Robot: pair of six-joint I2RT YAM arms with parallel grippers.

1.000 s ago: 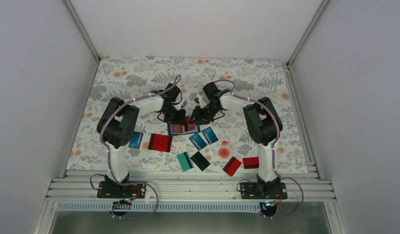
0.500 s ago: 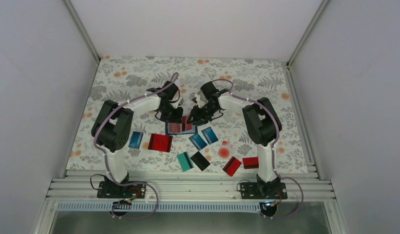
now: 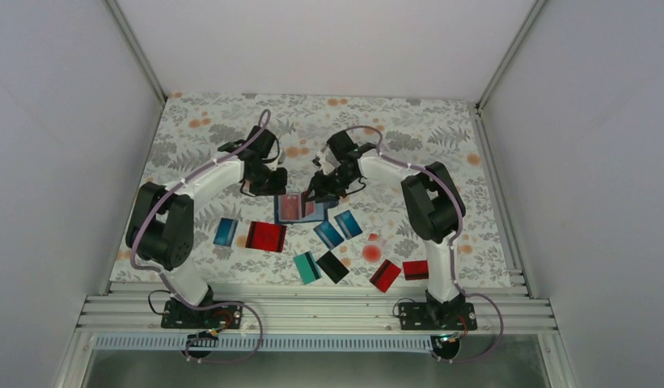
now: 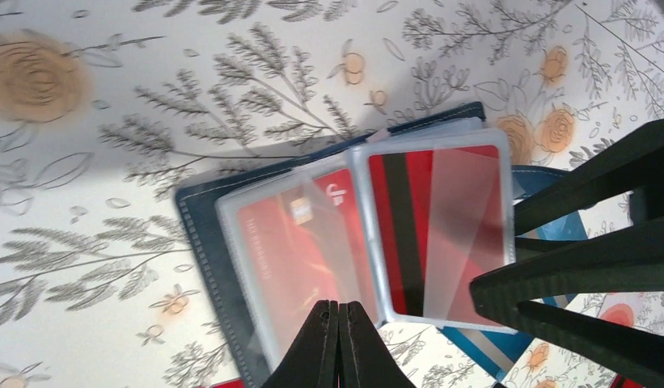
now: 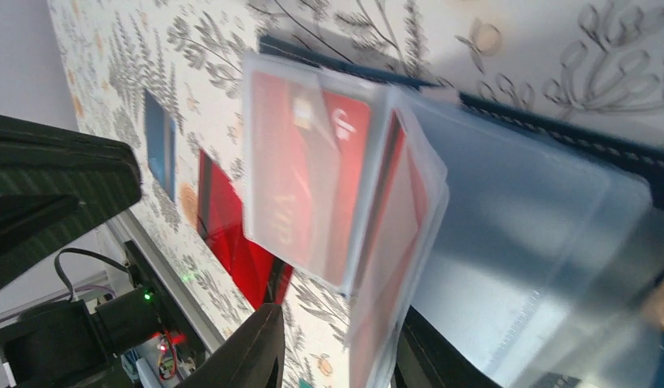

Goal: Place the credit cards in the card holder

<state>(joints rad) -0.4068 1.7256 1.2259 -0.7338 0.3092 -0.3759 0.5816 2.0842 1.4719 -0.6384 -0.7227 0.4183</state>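
Observation:
The sleeves would stay on the holder [image 3: 301, 208] [image 4: 357, 234] if I lifted my left gripper now. My left gripper's shut fingers are only hovering at the holder's edge.
The card holder [image 3: 301, 208] lies open mid-table, its navy cover [image 4: 200, 228] under clear sleeves. Red credit cards [image 4: 300, 242] sit in two sleeves. My left gripper [image 4: 339, 305] is shut and empty, hovering at the holder's near edge; from above it [image 3: 268, 183] is just left of the holder. My right gripper [image 5: 338, 315] stands open astride a raised sleeve leaf [image 5: 389, 259] with a red card in it; the leaf leans on one finger [image 5: 421, 352]. Loose credit cards lie in front: blue [image 3: 226, 232], red [image 3: 266, 237], teal [image 3: 306, 267], black [image 3: 332, 267].
More cards lie to the right: two blue [image 3: 338, 229] and two red [image 3: 399, 273]. A small clear piece with a red dot [image 3: 372, 249] sits between them. The flowered cloth [image 3: 207, 129] runs to white walls on three sides; a metal rail [image 3: 312, 311] crosses the front.
My left arm has swung out to the left and back, taking its shut gripper off the holder. The right gripper has shifted a little left and back over the holder.

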